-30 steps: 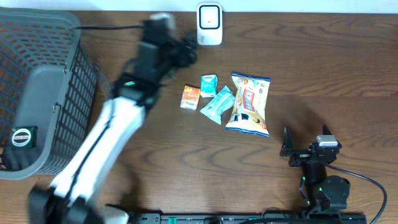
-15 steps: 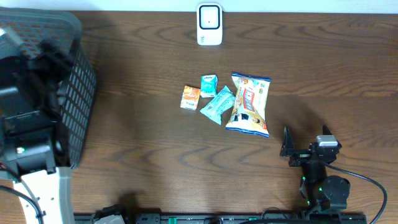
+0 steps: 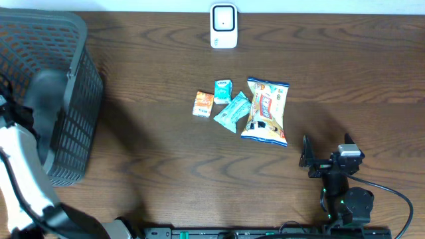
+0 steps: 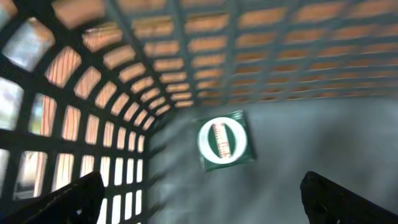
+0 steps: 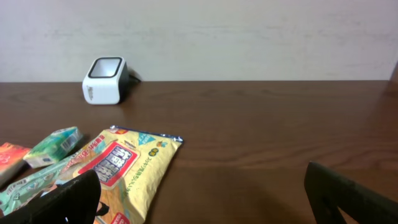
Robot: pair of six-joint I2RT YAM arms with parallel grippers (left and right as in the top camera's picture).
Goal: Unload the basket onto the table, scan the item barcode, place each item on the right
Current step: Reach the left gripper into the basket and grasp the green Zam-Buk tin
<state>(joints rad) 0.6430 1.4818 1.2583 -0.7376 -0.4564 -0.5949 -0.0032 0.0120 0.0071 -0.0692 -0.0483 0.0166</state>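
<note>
The left gripper will next take hold of the green Zam-Buk box by its opposite side edges, so the box can be lifted out of the basket and set down on the table.
The white barcode scanner (image 3: 224, 26) stands at the table's back edge and also shows in the right wrist view (image 5: 106, 79). My left arm (image 3: 16, 166) reaches over the grey basket (image 3: 73, 79) at the far left. Its gripper (image 4: 202, 199) is open above the basket floor, with nothing between the fingers. A green packet with a white ring (image 4: 225, 140) lies flat on that floor ahead of it. My right gripper (image 3: 325, 154) rests open near the front right (image 5: 202, 199), just short of the yellow snack bag (image 3: 265, 111).
Mid-table lie a small orange pack (image 3: 203, 104), a small teal pack (image 3: 222, 90) and a larger teal packet (image 3: 231, 111) beside the yellow bag (image 5: 121, 171). The basket's black lattice wall (image 4: 93, 112) rises left of my left gripper.
My left arm has swung from beside the scanner across to the basket at the far left. The right arm has not moved.
</note>
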